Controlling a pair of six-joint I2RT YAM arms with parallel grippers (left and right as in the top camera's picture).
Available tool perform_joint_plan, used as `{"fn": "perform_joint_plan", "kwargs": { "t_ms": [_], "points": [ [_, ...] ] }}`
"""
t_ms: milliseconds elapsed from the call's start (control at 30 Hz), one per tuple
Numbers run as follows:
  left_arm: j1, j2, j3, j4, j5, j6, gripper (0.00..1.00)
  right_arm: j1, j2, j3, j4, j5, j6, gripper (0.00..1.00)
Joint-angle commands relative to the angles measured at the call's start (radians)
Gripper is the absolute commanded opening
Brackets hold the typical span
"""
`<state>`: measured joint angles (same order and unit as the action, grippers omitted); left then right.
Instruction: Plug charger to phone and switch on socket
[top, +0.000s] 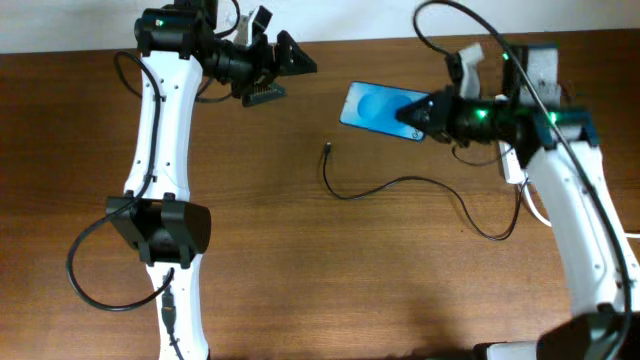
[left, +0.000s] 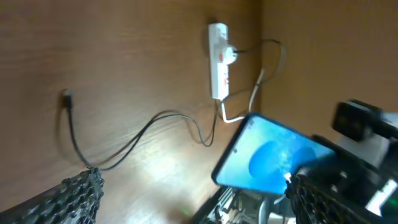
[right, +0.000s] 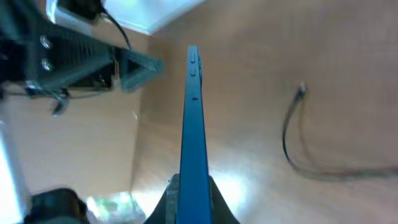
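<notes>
My left gripper will grab the phone (top: 374, 106) by its loose end, opposite my right gripper, so its other end stays free for the charger.
My right gripper (top: 418, 117) is shut on the right end of the phone (top: 374, 106), whose blue screen faces up. In the right wrist view the phone (right: 194, 118) shows edge-on between the fingers (right: 193, 200). The charger (top: 400, 184) lies loose on the table, its tip (top: 328, 150) below the phone and apart from it. In the left wrist view the charger (left: 149, 127) runs to a plug in the white socket (left: 217, 59). My left gripper (top: 285, 72) is open and empty at the back, left of the phone (left: 267, 158).
A thick white cord (left: 239, 112) leaves the socket toward the right edge. The right arm (top: 565, 190) covers the socket in the overhead view. The left arm's base (top: 160, 230) stands at the left. A wall or board edge (right: 124, 12) lies behind the table.
</notes>
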<state>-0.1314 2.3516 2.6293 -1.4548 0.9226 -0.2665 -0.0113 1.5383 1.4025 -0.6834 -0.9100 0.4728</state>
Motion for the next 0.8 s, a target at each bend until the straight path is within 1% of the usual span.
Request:
{"fn": "perform_joint_plan", "kwargs": {
  "t_ms": [0, 67, 167, 200, 300, 333, 367, 433, 467, 533, 600, 633, 700, 767],
  "points": [
    [0.002, 0.003, 0.019, 0.000, 0.142, 0.108, 0.99, -0.014, -0.139, -0.182, 0.314, -0.078, 0.260, 0.04],
    [0.002, 0.003, 0.018, 0.000, 0.176, 0.109, 0.99, -0.005, -0.158, -0.236, 0.457, -0.028, 0.402, 0.04],
    [-0.002, 0.003, 0.018, 0.000, 0.234, 0.112, 0.99, 0.044, -0.156, -0.236, 0.548, 0.070, 0.517, 0.04],
    [-0.003, 0.003, 0.018, 0.000, 0.249, 0.112, 0.99, 0.072, -0.156, -0.236, 0.586, 0.124, 0.582, 0.04],
    [-0.005, 0.003, 0.018, 0.022, 0.332, 0.111, 0.99, 0.174, -0.155, -0.236, 0.628, 0.342, 0.798, 0.04],
    [-0.005, 0.003, 0.018, 0.035, 0.350, 0.103, 0.99, 0.214, -0.151, -0.236, 0.695, 0.398, 0.842, 0.04],
    [-0.005, 0.003, 0.018, 0.053, 0.351, 0.072, 0.99, 0.250, -0.145, -0.236, 0.748, 0.456, 0.887, 0.04],
    [-0.005, 0.003, 0.018, 0.084, 0.393, 0.034, 0.99, 0.307, -0.130, -0.236, 0.764, 0.589, 0.998, 0.04],
    [-0.005, 0.003, 0.018, 0.109, 0.426, 0.008, 0.99, 0.333, -0.117, -0.236, 0.778, 0.621, 1.015, 0.04],
    [-0.005, 0.003, 0.018, 0.153, 0.427, -0.098, 0.99, 0.380, -0.080, -0.236, 0.827, 0.635, 1.015, 0.04],
    [-0.005, 0.003, 0.018, 0.170, 0.427, -0.162, 1.00, 0.394, -0.057, -0.236, 0.863, 0.639, 1.016, 0.04],
    [-0.005, 0.003, 0.018, 0.180, 0.427, -0.202, 0.98, 0.402, -0.045, -0.236, 0.887, 0.653, 1.030, 0.04],
    [-0.006, 0.003, 0.018, 0.187, 0.423, -0.240, 0.96, 0.419, -0.028, -0.236, 0.946, 0.687, 1.030, 0.04],
    [-0.006, 0.003, 0.018, 0.191, 0.401, -0.283, 0.93, 0.449, -0.020, -0.236, 0.957, 0.742, 1.056, 0.04]
  ]
}}
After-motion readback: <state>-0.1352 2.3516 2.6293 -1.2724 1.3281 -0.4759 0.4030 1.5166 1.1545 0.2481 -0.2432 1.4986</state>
